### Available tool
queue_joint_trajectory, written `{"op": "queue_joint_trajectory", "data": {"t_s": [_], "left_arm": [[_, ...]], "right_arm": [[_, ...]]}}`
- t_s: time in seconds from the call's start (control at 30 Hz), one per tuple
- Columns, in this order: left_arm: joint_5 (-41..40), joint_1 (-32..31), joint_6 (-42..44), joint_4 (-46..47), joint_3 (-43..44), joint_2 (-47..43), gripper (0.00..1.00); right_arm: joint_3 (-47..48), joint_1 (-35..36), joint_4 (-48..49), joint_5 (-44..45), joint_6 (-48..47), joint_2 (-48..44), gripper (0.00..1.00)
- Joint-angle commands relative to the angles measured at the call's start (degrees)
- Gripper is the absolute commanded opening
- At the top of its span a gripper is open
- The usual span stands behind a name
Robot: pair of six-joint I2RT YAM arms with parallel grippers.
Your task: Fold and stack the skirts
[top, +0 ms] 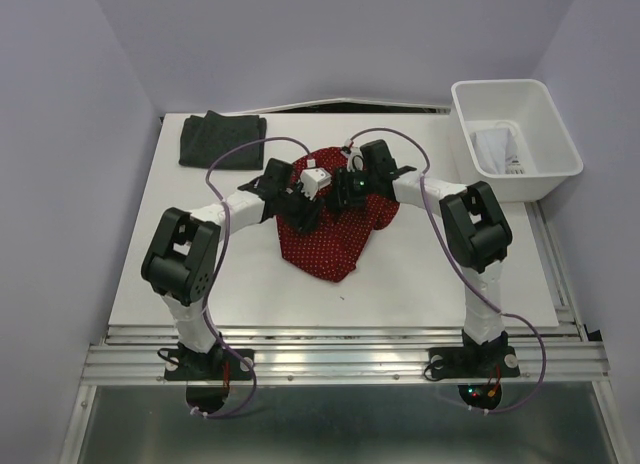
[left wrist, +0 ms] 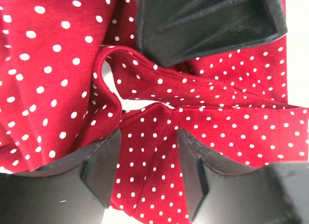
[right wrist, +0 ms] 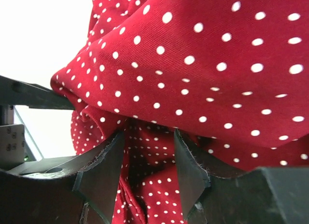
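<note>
The red skirt needs to be stretched and laid flat for folding, so the right gripper should next grab the red skirt's open edge (top: 334, 203) (right wrist: 145, 149), beside the skirt's fold at the left gripper.
The red skirt with tiny white dots (top: 335, 234) lies bunched in the middle of the white table. Both grippers are down on its far part. My left gripper (top: 303, 210) is open; in its wrist view the jaws (left wrist: 147, 171) stand apart over a fold of the red skirt (left wrist: 231, 122). My right gripper (top: 347, 189) is open too, with rumpled red cloth (right wrist: 203, 55) rising between and over its jaws (right wrist: 148, 171). The dark charcoal skirt (top: 222, 138) lies folded at the back left. The white skirt (top: 493, 147) lies in the bin.
The white rectangular plastic bin (top: 545, 114) stands at the back right, partly off the table (top: 200, 284). A black part of the right gripper (left wrist: 207, 26) shows at the top of the left wrist view. Purple cables loop over both arms.
</note>
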Motion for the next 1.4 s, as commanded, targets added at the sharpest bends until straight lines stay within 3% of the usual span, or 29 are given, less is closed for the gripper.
{"op": "queue_joint_trajectory", "data": {"t_s": [0.0, 0.2, 0.3, 0.33, 0.43, 0.63, 0.77, 1.0, 1.37], "left_arm": [[2.5, 0.1, 1.9, 0.8, 2.2, 1.4, 0.61], [3.4, 0.1, 1.3, 2.2, 1.7, 2.5, 0.51], [2.9, 0.3, 1.2, 2.6, 1.5, 2.3, 0.30], [3.4, 0.6, 0.9, 2.6, 1.3, 1.2, 0.19], [4.5, 2.0, 0.3, 2.1, 0.5, -2.6, 0.00], [5.5, 3.8, 1.4, -2.4, -0.5, -10.9, 0.00], [5.1, 3.9, 2.7, -3.2, -2.8, -16.2, 0.00], [6.4, 3.9, 2.2, -3.6, -3.3, -14.9, 0.00], [6.8, 4.4, 1.4, -2.7, -4.1, -16.3, 0.00]], "right_arm": [[0.2, 0.5, 1.4, 3.2, -0.9, -2.7, 0.51], [0.0, 0.5, 0.8, 4.4, -1.6, -3.5, 0.51], [-0.2, 0.5, -0.1, 4.9, -2.8, -3.9, 0.51], [-0.6, 0.5, -0.1, 4.9, -3.3, -4.1, 0.51], [-1.3, -0.1, -0.8, 5.6, -5.2, -5.6, 0.52], [-1.6, -2.0, -4.1, 8.3, -9.9, -8.8, 0.56], [-2.3, -2.6, -4.8, 3.5, -9.7, -11.8, 0.55], [-4.3, -1.9, -2.0, -2.9, -5.9, -12.5, 0.54], [-3.4, 2.1, -0.6, 2.8, -9.6, -4.4, 0.51]]}}
